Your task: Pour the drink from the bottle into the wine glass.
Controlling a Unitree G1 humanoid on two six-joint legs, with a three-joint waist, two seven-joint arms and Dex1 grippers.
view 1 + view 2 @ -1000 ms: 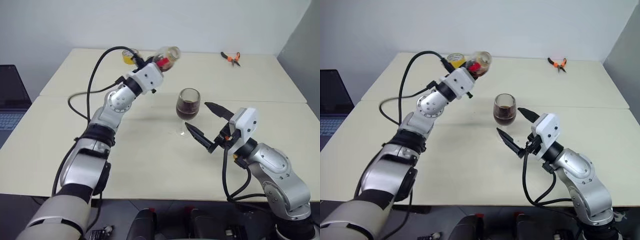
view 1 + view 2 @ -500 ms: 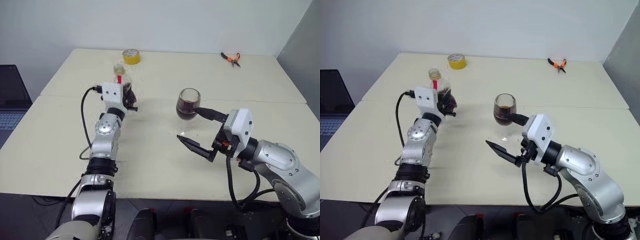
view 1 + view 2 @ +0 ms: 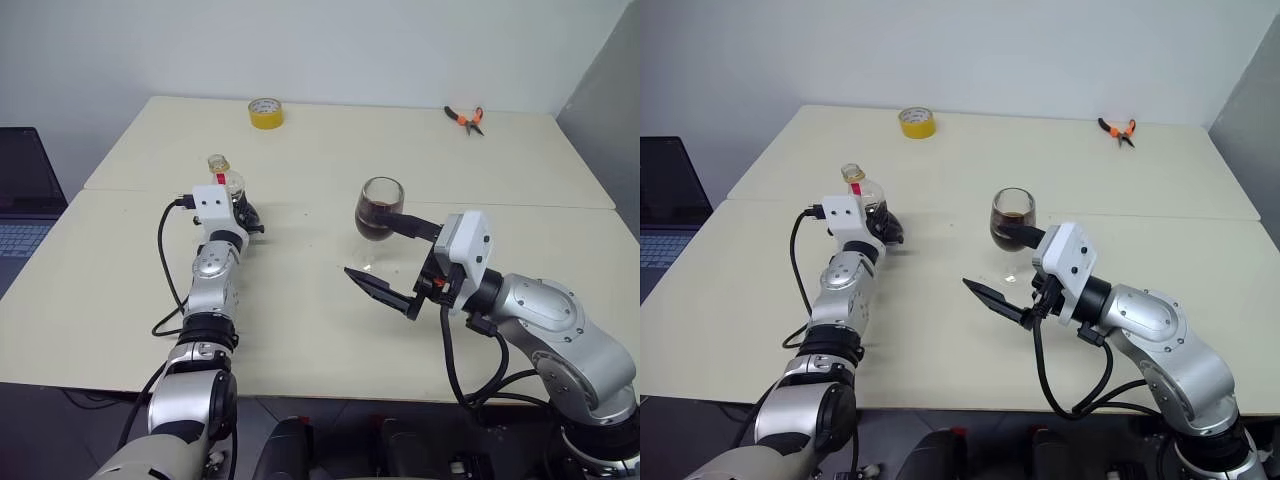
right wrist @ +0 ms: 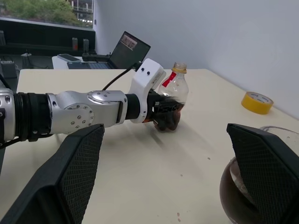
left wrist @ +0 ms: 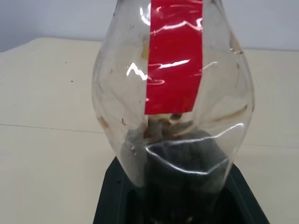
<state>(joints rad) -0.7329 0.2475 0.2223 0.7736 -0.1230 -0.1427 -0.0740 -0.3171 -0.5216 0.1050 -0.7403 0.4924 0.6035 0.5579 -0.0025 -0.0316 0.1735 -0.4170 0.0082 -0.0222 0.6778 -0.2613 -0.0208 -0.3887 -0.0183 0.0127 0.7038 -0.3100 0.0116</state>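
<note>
The bottle is upright with its base down at the table, so it would stay standing there. My left gripper should open now.
The bottle (image 3: 227,183) is upright, open mouth up, low over the table's left half, with only a dark remnant at its bottom. My left gripper (image 3: 243,212) is shut on its belly; the red label (image 5: 173,60) faces the left wrist view. The bottle (image 4: 175,86) also shows past my right fingers. The wine glass (image 3: 378,208) stands mid-table, its bowl part-filled with the dark brown drink (image 3: 1010,232). My right gripper (image 3: 370,245) is open, level, the glass not between its fingers but partly hidden behind the right-hand one in the right wrist view.
A yellow tape roll (image 3: 264,113) lies at the back of the table and orange-handled pliers (image 3: 463,117) at the back right. A laptop (image 3: 25,190) sits on a surface beyond the table's left edge. A seam (image 3: 520,204) crosses the tabletop behind the glass.
My left arm swung the bottle down and to the left, away from the glass, and turned it from tipped over to upright. The right gripper stayed open by the glass.
</note>
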